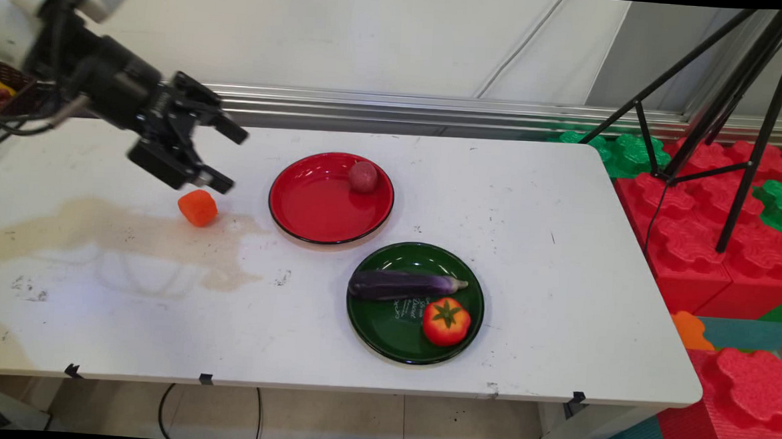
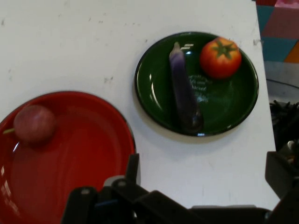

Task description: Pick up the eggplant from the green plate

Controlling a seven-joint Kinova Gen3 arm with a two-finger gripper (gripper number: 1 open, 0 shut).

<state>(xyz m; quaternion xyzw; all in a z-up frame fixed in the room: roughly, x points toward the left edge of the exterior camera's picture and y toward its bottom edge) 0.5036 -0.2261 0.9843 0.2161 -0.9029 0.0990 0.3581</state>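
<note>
My gripper grabs the long purple eggplant by its dark blunt end (image 1: 363, 283) next, to take the eggplant off the green plate (image 1: 385, 326).
My black gripper (image 1: 228, 158) hangs open above the table's left part, with nothing between its fingers. Just below its lower finger an orange carrot piece (image 1: 197, 207) lies on the table. To the right stands a red plate (image 1: 311, 208) with a dark red round fruit (image 1: 363, 176) at its far rim. Nearer the front is a green plate (image 1: 385, 326) holding a purple eggplant (image 1: 404, 285) and a red tomato (image 1: 446, 321). The hand view shows the red plate (image 2: 70, 154) with the fruit (image 2: 34, 123), and the green plate (image 2: 224, 107) with eggplant (image 2: 184, 93) and tomato (image 2: 220, 57).
The brownish shadow of my arm (image 1: 109, 228) spreads over the table's left half. Red and green foam blocks (image 1: 692, 222) and a black tripod (image 1: 739, 97) stand off the table's right end. A metal rail (image 1: 437, 108) runs along the wall behind the table.
</note>
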